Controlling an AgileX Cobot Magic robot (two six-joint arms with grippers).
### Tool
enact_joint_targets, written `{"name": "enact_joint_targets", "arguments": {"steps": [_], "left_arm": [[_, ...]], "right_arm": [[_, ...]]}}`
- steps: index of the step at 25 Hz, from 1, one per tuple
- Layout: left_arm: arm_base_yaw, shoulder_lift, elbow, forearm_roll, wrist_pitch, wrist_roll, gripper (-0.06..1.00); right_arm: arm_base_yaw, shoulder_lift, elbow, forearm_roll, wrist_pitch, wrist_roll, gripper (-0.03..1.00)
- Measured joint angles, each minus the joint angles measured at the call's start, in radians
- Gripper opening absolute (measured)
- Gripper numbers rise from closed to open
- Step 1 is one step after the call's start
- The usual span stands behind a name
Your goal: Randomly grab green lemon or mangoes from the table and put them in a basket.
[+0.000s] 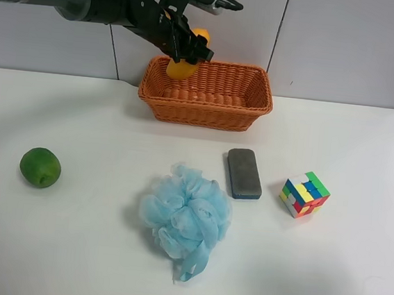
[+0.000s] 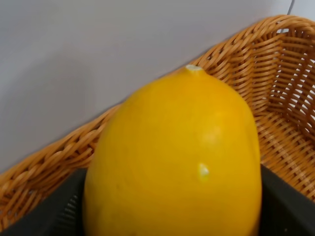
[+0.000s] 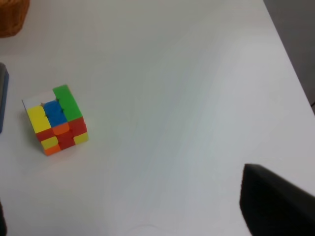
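The mango's lower end [image 1: 179, 72] is inside the wicker basket, below the basket's rim, so the left gripper should open now.
The arm at the exterior high view's left is my left arm. Its gripper [image 1: 185, 49] is shut on the yellow-orange mango [image 1: 182, 68] and holds it over the left end of the orange wicker basket [image 1: 207, 110], at the back of the white table [image 1: 89, 249]. In the left wrist view the mango [image 2: 177, 157] fills the frame, with the basket's rim and weave [image 2: 275, 73] behind it. The green lemon [image 1: 40, 167] lies on the table at the left. In the right wrist view a dark gripper part [image 3: 275, 201] shows at the edge, over the table with the puzzle cube.
A blue mesh bath sponge [image 1: 185, 216] lies at the table's middle front. A dark grey eraser block [image 1: 243, 173] lies beside it. A coloured puzzle cube [image 1: 304, 193] stands to the right and also shows in the right wrist view [image 3: 55, 120]. A tiled wall stands behind the basket.
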State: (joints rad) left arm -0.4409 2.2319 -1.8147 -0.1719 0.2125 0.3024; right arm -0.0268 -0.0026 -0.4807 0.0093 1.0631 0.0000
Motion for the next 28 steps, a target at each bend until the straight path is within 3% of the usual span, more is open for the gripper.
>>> {"name": "enact_joint_targets", "arguments": {"steps": [4,5,8,10,21,24,28], "left_arm": [[0.0,0.0,0.0,0.0,0.009,0.0,0.6],[0.0,0.0,0.0,0.0,0.011,0.0,0.64],[0.0,0.0,-0.001,0.0,0.011,0.0,0.9],[0.0,0.0,-0.002,0.0,0.011,0.0,0.96],[0.0,-0.027,-0.002,0.0,0.076,0.0,0.99],[0.0,-0.092,-0.002,0.023,0.183,0.0,0.99],[0.025,-0.24,-0.002,0.118,0.363,-0.001,0.99]], "right_arm": [[0.0,0.0,0.0,0.0,0.0,0.0,0.93],[0.0,0.0,0.0,0.0,0.0,0.0,0.93],[0.0,0.0,0.0,0.0,0.0,0.0,0.93],[0.0,0.0,0.0,0.0,0.0,0.0,0.93],[0.0,0.0,0.0,0.0,0.0,0.0,0.93],[0.0,0.0,0.0,0.0,0.0,0.0,0.93],[0.0,0.0,0.0,0.0,0.0,0.0,0.93]]}}
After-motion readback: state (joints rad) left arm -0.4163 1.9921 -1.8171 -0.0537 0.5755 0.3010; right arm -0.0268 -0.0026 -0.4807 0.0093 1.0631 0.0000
